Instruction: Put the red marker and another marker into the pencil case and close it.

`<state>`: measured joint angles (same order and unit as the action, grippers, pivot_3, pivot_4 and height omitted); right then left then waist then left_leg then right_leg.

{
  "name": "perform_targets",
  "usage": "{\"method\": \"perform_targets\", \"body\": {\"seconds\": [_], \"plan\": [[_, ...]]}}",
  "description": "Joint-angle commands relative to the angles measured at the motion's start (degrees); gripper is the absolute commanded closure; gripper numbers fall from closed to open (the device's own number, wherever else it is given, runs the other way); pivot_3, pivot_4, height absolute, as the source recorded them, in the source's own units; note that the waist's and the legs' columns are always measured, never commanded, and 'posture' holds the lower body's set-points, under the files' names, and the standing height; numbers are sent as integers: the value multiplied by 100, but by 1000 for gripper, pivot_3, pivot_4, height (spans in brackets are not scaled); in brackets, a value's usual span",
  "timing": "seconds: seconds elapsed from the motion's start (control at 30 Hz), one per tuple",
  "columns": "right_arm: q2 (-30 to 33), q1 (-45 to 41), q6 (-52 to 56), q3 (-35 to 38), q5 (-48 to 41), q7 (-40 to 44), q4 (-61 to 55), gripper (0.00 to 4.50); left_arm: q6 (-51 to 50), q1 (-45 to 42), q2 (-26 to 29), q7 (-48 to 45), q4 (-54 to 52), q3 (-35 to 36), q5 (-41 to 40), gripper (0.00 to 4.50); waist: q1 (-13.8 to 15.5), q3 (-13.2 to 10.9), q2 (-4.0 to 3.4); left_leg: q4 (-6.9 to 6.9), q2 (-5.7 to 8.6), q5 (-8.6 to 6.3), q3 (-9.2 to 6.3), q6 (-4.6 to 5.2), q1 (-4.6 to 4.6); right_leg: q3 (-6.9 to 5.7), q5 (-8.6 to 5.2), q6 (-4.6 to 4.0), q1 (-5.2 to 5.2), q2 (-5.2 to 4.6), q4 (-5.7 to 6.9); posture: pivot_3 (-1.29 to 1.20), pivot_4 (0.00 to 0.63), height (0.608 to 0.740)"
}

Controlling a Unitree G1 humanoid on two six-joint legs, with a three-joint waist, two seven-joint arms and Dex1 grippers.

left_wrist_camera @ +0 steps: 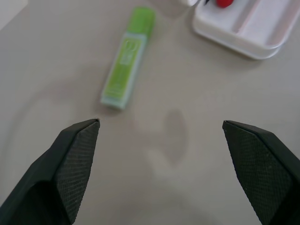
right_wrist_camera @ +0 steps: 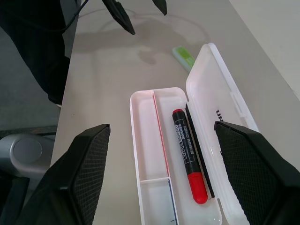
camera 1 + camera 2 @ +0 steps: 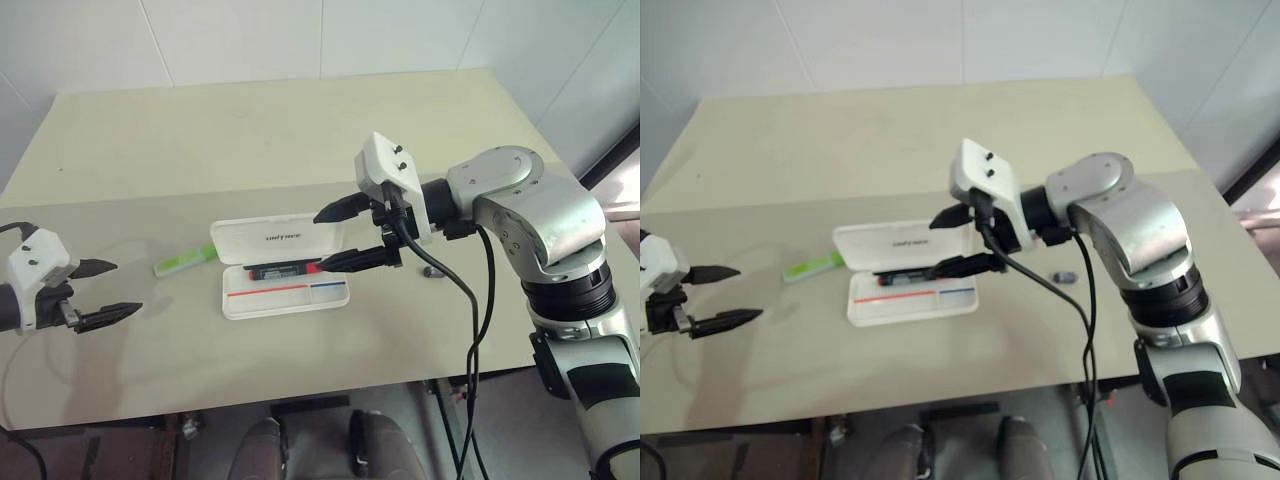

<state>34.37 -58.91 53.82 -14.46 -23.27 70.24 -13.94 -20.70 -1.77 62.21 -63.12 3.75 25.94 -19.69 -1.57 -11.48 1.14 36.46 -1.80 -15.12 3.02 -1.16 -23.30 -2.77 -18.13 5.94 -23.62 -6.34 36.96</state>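
Note:
My left gripper grabs the green marker by its clear barrel end (image 3: pixel 169 267) next, since the green marker's end with the cap (image 3: pixel 209 252) lies close beside the open case.
The white pencil case (image 3: pixel 285 300) lies open in the middle of the table, its lid (image 3: pixel 275 238) folded back. The red marker (image 2: pixel 187 152) rests inside the tray along the hinge side, red cap toward the right. The other marker (image 3: pixel 185 262), light green, lies flat on the table just left of the case, also seen close up (image 1: pixel 125 58). My right gripper (image 3: pixel 322 240) hovers open over the case's right end, holding nothing. At the table's left, my left gripper (image 3: pixel 128 287) stands open and empty, short of the green marker and pointing toward it.
A small dark object (image 3: pixel 431 271) sits on the table to the right of the case. A black cable (image 3: pixel 470 300) hangs from my right wrist down past the table's front edge. Bare tabletop (image 3: pixel 300 130) stretches behind the case to the wall.

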Motion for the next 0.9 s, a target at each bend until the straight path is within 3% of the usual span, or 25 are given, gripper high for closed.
{"method": "perform_targets", "body": {"seconds": [0.03,0.9], "plan": [[112,-21,-59,134,-146,-83,-229,741,275,-332,-139,86,286,-174,43,0,-2,2,4,1,0,0,0,0,0,0,0,0,0,0,0,0,150,740],[202,58,-160,44,-295,-391,-395,741,1605,-2473,-1150,178,3177,-1735,812,0,4,5,10,14,0,1,6,-2,-2,-4,1,1,-1,4,9,0,150,740]]}}
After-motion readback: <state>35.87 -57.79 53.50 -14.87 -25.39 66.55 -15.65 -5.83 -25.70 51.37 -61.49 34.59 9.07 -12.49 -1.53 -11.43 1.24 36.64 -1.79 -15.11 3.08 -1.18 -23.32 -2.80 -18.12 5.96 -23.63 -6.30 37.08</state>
